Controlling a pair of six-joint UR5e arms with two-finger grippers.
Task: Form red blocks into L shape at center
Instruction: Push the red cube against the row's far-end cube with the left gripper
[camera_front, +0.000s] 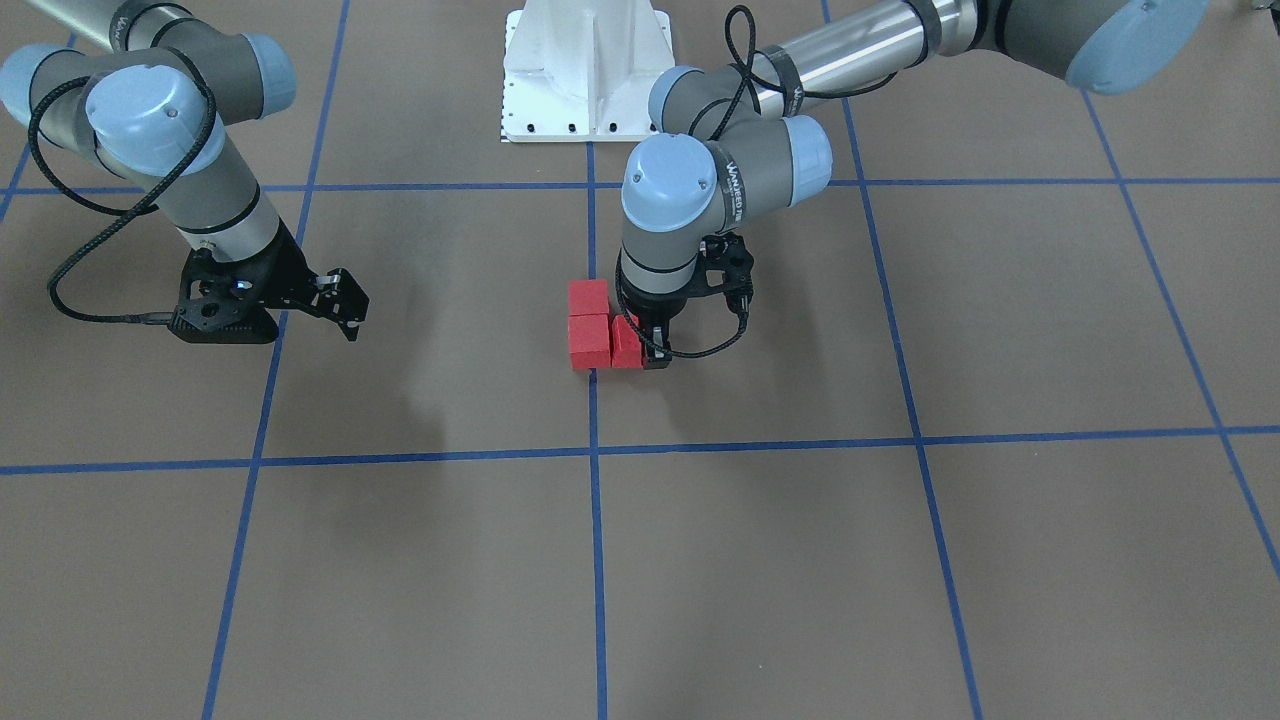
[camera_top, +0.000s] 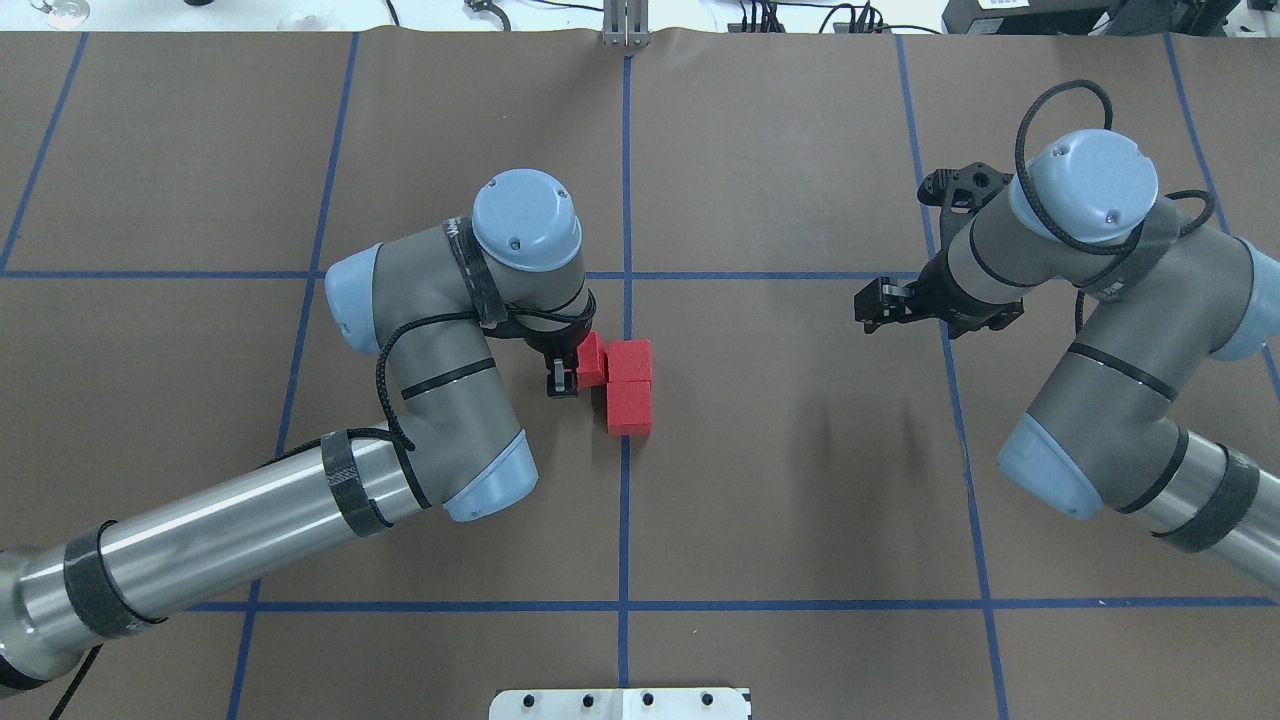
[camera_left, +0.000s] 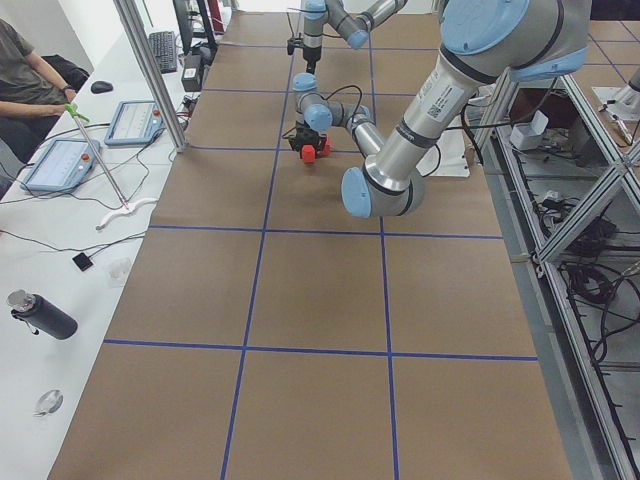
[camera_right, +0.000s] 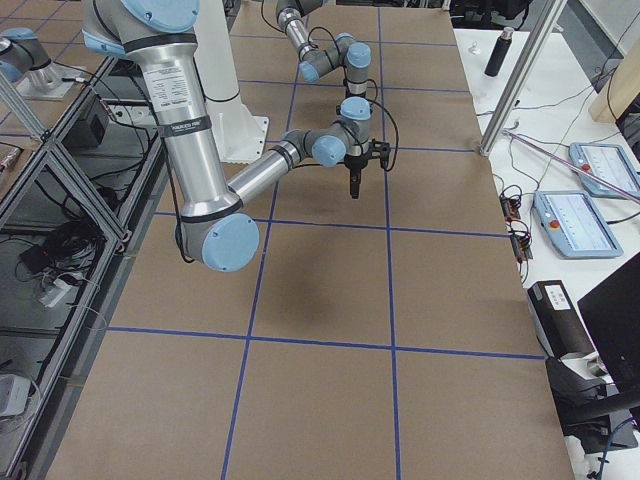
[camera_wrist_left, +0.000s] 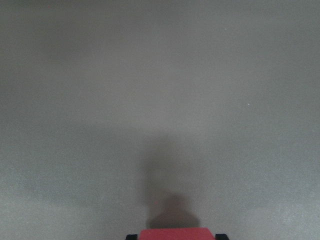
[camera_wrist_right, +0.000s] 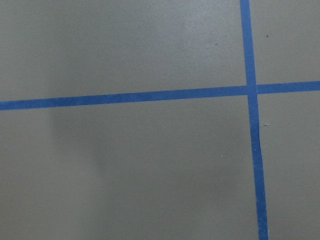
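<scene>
The third red block's lower edge (camera_front: 626, 365) (camera_wrist_left: 175, 230) meets the tabletop beside the far block, so it is now time for my left gripper to release that block.
Two red blocks (camera_top: 630, 385) lie touching in a column on the vertical blue line of the center patch (camera_top: 760, 440); in the front view they show on the line (camera_front: 589, 320). My left gripper (camera_top: 568, 376) is shut on the third red block (camera_top: 591, 359), low over the table and against the left side of the column's far block, so the three make an L outline. The held block also shows in the front view (camera_front: 626, 345) and at the bottom edge of the left wrist view (camera_wrist_left: 175, 234). My right gripper (camera_top: 872, 306) is open, empty and well off to the right.
The white robot base (camera_front: 588, 70) stands at the near table edge. Blue tape lines (camera_wrist_right: 251, 125) grid the brown surface. In the exterior left view an operator (camera_left: 25, 75), tablets (camera_left: 62, 160) and a bottle (camera_left: 40, 315) are on a side table.
</scene>
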